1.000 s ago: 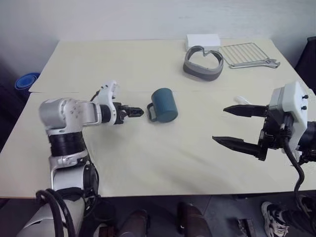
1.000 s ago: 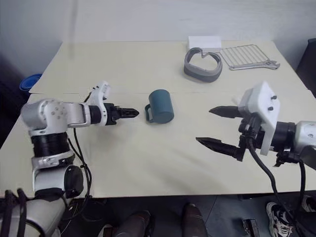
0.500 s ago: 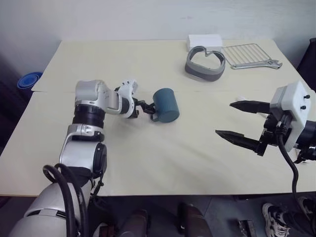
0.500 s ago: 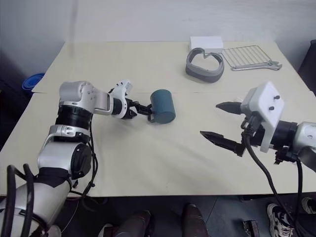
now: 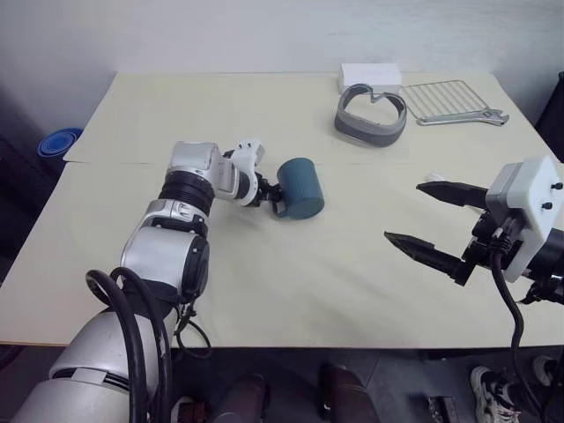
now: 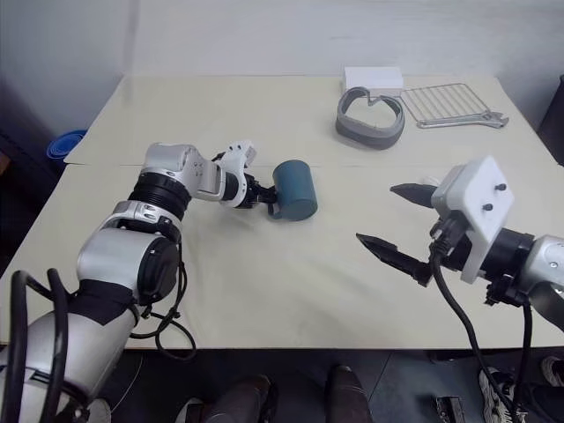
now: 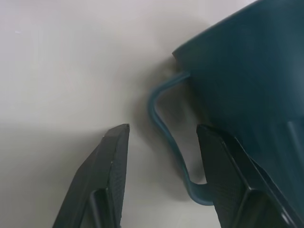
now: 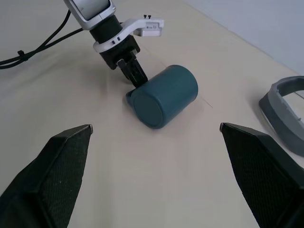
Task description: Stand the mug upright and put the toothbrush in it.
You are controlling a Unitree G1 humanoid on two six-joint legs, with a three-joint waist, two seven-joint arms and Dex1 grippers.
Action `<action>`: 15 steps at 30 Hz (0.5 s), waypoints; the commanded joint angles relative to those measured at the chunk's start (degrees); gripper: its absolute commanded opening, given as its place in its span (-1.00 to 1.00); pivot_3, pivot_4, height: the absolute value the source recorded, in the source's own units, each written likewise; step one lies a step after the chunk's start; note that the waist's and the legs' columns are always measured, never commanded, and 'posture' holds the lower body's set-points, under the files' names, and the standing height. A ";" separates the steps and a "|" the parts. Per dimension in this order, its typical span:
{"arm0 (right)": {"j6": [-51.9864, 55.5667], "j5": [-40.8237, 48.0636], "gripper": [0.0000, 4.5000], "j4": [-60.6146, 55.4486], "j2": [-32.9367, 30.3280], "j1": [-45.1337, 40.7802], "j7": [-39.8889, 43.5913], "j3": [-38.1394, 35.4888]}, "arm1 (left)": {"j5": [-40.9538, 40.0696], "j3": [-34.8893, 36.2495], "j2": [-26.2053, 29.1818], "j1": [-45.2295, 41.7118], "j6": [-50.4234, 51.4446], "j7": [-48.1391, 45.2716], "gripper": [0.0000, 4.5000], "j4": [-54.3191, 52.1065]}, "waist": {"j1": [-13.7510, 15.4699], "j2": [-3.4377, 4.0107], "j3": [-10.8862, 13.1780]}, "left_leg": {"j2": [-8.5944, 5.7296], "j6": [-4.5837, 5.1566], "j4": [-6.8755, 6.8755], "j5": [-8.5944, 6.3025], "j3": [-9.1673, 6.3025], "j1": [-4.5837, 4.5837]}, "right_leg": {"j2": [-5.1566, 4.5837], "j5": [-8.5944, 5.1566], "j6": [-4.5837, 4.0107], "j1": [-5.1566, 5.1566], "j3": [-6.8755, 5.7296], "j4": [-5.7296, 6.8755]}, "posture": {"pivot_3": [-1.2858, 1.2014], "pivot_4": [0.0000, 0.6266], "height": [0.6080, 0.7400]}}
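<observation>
I need the mug to stand upright for the toothbrush (image 5: pixel 434 177). I will grab the mug by its thin loop handle (image 5: pixel 279 210) with my left gripper next.
The dark teal mug (image 5: pixel 304 187) lies on its side mid-table, its flat bottom towards me and its handle (image 7: pixel 164 142) pointing left. My left gripper (image 5: pixel 271 196) reaches in from the left, and its two fingers stand apart on either side of the handle loop. The left finger (image 7: pixel 111 166) is clear of the handle, while the right finger (image 7: pixel 223 166) sits close against the mug's wall. My right gripper (image 5: pixel 404 211) hovers wide open over the table's right side with nothing in it. The toothbrush is mostly hidden behind that gripper; a white end (image 5: pixel 432 176) peeks out.
At the back right stand a grey curved band (image 5: pixel 370 115), a white box (image 5: pixel 370 77) and a wire rack (image 5: pixel 451 91) with a metal wrench (image 5: pixel 489 115) beside it. A blue bowl (image 5: pixel 55 141) sits off the table's left edge.
My left arm has swung right and forward until its fingers straddle the mug's handle, and they have narrowed. The mug and the right gripper have stayed put.
</observation>
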 commanded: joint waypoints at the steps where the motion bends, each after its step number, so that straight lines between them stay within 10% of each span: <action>1: 0.17 1.40 1.00 -2.29 -0.67 1.89 -0.85 -3.25 | -0.37 1.54 -2.59 0.25 -0.79 1.16 0.07 3.19 | 0.29 -0.01 -0.01 | 0.00 0.00 0.00 0.00 0.00 0.00 | 0.00 0.00 0.00 0.00 0.00 0.00 | 0.03 -0.52 1.00; 6: -0.21 2.04 1.00 -3.55 -1.15 4.62 -0.94 -4.32 | 0.52 2.32 -3.70 0.72 -2.22 1.67 0.07 4.53 | 0.51 -0.03 -0.02 | -0.06 0.03 0.01 0.02 0.02 0.01 | -0.02 0.03 0.06 0.04 0.04 -0.03 | 0.03 -0.52 1.00; 15: -0.17 2.93 1.00 -4.05 -1.37 6.25 -2.06 -4.88 | 0.04 4.94 -3.04 1.02 -1.72 4.20 -0.92 5.06 | 0.47 -0.05 -0.03 | -0.08 0.06 0.01 0.03 0.01 0.02 | -0.03 0.05 0.09 0.05 0.06 -0.03 | 0.03 -0.52 1.00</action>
